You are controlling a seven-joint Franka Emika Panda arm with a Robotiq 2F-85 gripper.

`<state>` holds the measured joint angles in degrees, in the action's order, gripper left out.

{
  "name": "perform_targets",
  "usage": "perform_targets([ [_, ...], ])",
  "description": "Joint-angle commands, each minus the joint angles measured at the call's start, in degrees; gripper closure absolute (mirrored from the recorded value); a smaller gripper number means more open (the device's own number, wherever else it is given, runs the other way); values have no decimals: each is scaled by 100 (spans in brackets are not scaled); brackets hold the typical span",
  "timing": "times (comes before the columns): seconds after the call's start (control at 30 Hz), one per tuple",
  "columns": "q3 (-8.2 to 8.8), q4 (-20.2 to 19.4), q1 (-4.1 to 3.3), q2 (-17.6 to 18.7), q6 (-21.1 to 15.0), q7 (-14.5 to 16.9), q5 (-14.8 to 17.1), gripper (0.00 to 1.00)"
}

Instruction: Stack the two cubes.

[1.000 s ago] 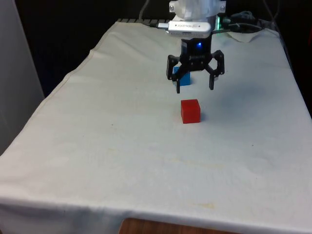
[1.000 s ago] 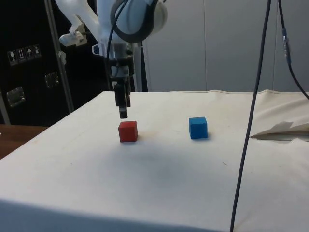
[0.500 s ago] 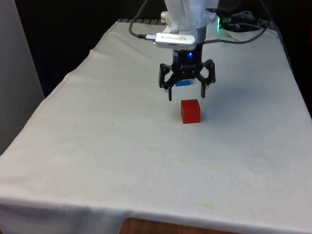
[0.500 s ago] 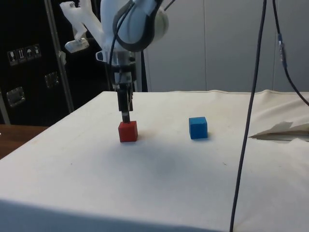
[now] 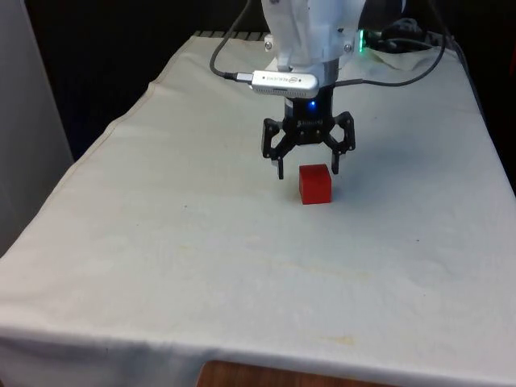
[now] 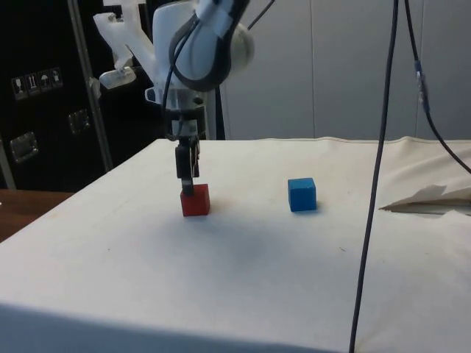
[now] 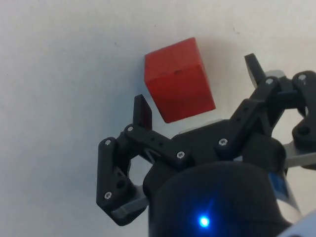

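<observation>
The red cube [image 5: 315, 184] will be gripped by two opposite upright sides in my gripper, to stack the cubes.
A red cube [image 5: 315, 184] [image 6: 196, 200] sits on the white cloth near the table's middle. My gripper [image 5: 307, 171] [image 6: 188, 184] is open and hangs just over the cube's far side, fingertips down at about the height of its top face. In the wrist view the red cube [image 7: 177, 79] lies between the two spread fingers of the gripper [image 7: 198, 89], untouched by either. A blue cube [image 6: 302, 194] stands apart on the cloth, nearer the robot's base; in the front view the gripper hides it.
A black cable [image 6: 375, 184] hangs down across the side view, in front of the table. A crumpled white sheet [image 6: 430, 197] lies near the robot's end. Cables [image 5: 403, 40] lie at the table's far end.
The open gripper has moved down to the red cube. Neither cube has moved.
</observation>
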<state>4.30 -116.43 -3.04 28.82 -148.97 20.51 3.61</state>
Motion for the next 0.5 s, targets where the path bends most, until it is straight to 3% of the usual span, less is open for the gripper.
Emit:
perform_targets([
  [0.0, -80, 40, 63, 17, 34, 69, 109, 0],
  [0.13, -80, 86, 57, 40, 115, 80, 201, 0],
  [0.17, -6, 52, 0, 17, 63, 11, 103, 0],
  [0.2, -80, 86, 52, 40, 120, 74, 218, 0],
  [0.37, -103, 97, 46, 57, 172, 69, 275, 0],
  [0.4, -40, 74, 0, 46, 149, 11, 195, 0],
  [0.47, -120, 97, 40, 74, 183, 52, 298, 0],
])
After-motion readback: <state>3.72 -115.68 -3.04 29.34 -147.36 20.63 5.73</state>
